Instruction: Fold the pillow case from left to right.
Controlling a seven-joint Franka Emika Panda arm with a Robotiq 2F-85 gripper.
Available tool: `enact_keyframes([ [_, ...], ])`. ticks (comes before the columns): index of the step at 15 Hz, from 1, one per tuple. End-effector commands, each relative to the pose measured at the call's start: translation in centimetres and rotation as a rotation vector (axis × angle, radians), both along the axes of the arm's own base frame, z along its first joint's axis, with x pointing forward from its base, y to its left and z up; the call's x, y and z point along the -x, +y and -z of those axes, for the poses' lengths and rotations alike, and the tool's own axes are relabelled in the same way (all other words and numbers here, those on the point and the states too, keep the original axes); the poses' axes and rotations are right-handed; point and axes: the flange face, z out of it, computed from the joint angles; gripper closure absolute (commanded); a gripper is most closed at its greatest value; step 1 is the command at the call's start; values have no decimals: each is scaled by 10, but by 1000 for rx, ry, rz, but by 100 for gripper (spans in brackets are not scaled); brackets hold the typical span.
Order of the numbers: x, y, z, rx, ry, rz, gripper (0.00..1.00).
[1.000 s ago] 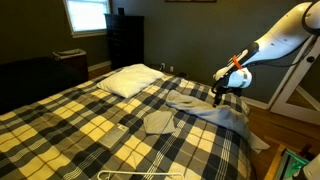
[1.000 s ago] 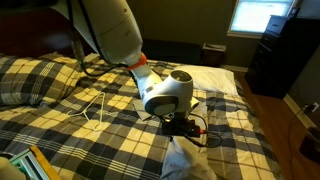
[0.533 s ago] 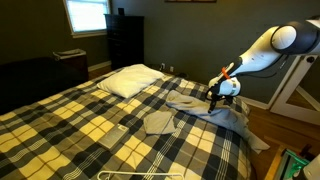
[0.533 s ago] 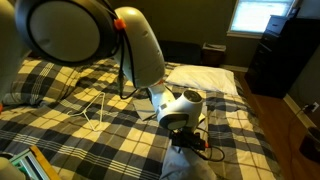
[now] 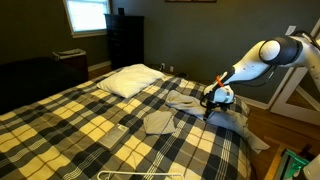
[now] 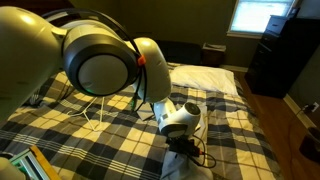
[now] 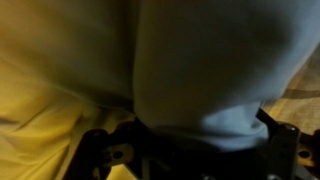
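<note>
My gripper is open with the pale cloth bulging up between its fingers, so it needs to close, and that would hold the cloth.
The pillow case [image 5: 196, 108] is a wrinkled pale grey cloth lying on the checked bedspread near the bed's edge, with a smaller folded part [image 5: 158, 122] toward the middle. My gripper [image 5: 211, 104] points down and is right at the cloth's upper surface. In an exterior view the arm's bulk covers the upper left part of the scene; the gripper [image 6: 184, 146] sits on top of the cloth [image 6: 178, 166]. In the wrist view the pale cloth [image 7: 200, 70] fills the picture, blurred, and bulges between the dark fingers [image 7: 284, 140], which stand wide apart.
A plump white pillow [image 5: 130, 80] lies at the head of the bed, also seen in an exterior view [image 6: 212, 78]. A white wire hanger [image 6: 96, 108] lies on the bedspread [image 5: 80, 125]. A dark dresser [image 5: 125, 38] stands by the wall. The bed's edge drops off just beyond the cloth.
The arm has folded down and the gripper has sunk from above the cloth onto it, moving slightly toward the bed's middle. The cloth has not visibly moved.
</note>
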Motion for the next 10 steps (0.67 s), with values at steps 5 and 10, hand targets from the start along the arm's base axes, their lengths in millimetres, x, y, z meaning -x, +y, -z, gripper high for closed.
enact_keyframes([
  [5, -10, -2, 2, -18, -1, -13, 65],
  [10, -16, 18, -12, -127, -19, -43, 80],
])
